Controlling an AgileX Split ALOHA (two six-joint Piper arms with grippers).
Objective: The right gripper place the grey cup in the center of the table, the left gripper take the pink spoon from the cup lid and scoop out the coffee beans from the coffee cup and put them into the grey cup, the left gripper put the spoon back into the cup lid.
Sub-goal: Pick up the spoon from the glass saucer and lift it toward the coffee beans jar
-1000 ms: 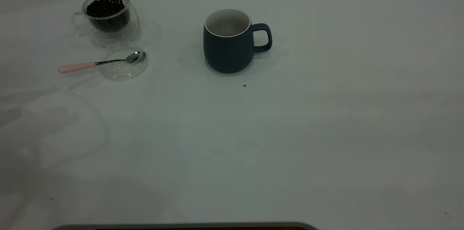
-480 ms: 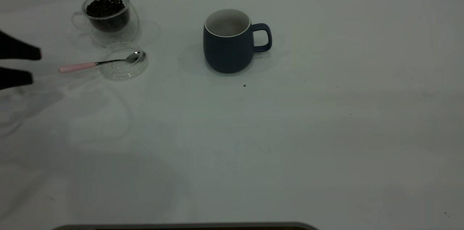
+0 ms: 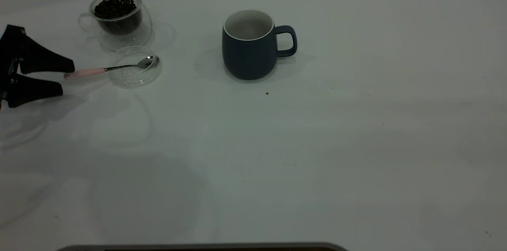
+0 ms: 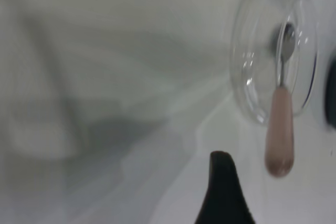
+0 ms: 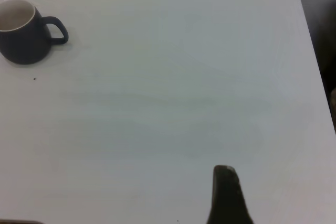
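My left gripper's fingertips barely reach the handle's end (image 3: 68, 76). It isn't time to close yet: my left gripper should first move toward the cup lid (image 3: 134, 75), then close on the pink spoon.
The grey cup (image 3: 249, 51), dark with a pale inside, stands upright near the table's middle, handle to the right; it also shows in the right wrist view (image 5: 23, 38). The pink-handled spoon (image 3: 103, 70) lies with its bowl in the clear cup lid (image 3: 134, 75). The glass coffee cup (image 3: 119, 19) full of beans stands just behind the lid. My left gripper (image 3: 67, 78) is open at the table's left, its fingertips either side of the spoon handle's end, not closed on it. The left wrist view shows the spoon (image 4: 279, 135), the lid (image 4: 252, 77) and one finger (image 4: 223, 182). The right gripper shows only as one finger (image 5: 226, 192), far from the cup.
A small dark speck (image 3: 267, 93) lies on the white table (image 3: 317, 156) in front of the grey cup. The table's right edge shows in the right wrist view (image 5: 310, 51).
My left gripper has come in from the left edge, moving right, and its open fingers now reach the end of the spoon's pink handle. Cups, lid and spoon have not moved.
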